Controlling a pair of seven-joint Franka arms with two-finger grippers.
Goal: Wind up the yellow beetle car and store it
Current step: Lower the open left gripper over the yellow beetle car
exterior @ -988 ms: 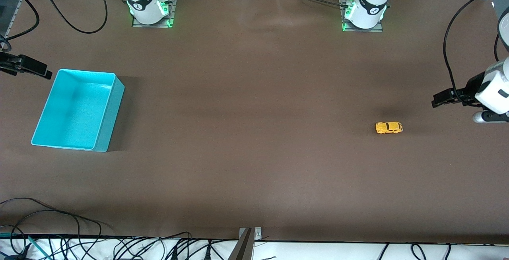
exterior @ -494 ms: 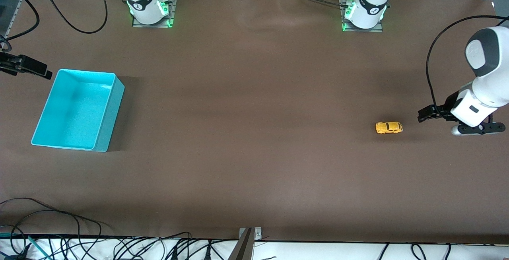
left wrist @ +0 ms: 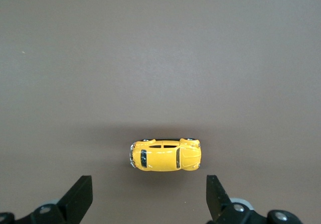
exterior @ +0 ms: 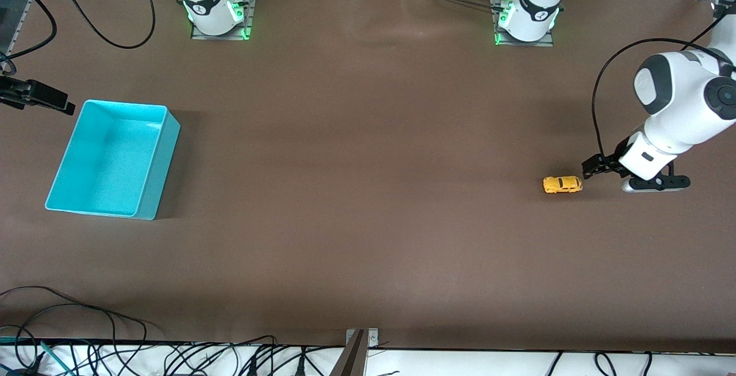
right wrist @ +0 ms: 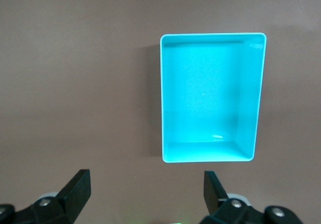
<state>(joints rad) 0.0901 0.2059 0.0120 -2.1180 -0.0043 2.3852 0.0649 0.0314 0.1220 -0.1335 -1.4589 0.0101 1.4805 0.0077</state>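
The yellow beetle car (exterior: 562,184) (left wrist: 165,154) needs to be wound up and stored, so my left gripper will next grab it by the sides of its cabin.
The yellow beetle car (exterior: 562,184) stands on its wheels on the brown table toward the left arm's end. In the left wrist view the car (left wrist: 165,154) lies crosswise just ahead of the fingertips, not between them. My left gripper (exterior: 592,167) hangs low over the table beside the car, open and empty (left wrist: 148,185). The turquoise bin (exterior: 158,172) stands empty toward the right arm's end. My right gripper (exterior: 35,95) waits in the air beside the bin, open and empty (right wrist: 145,178), and its wrist view shows the bin (right wrist: 249,98) from above.
The two arm bases (exterior: 215,11) (exterior: 526,16) stand along the table's edge farthest from the front camera. Cables (exterior: 86,318) lie at the edge nearest that camera. A metal bracket (exterior: 359,341) sits at that edge's middle.
My left arm has reached in from the right across the table, bringing its gripper right up beside the car. The car, the bin and the right gripper have not moved.
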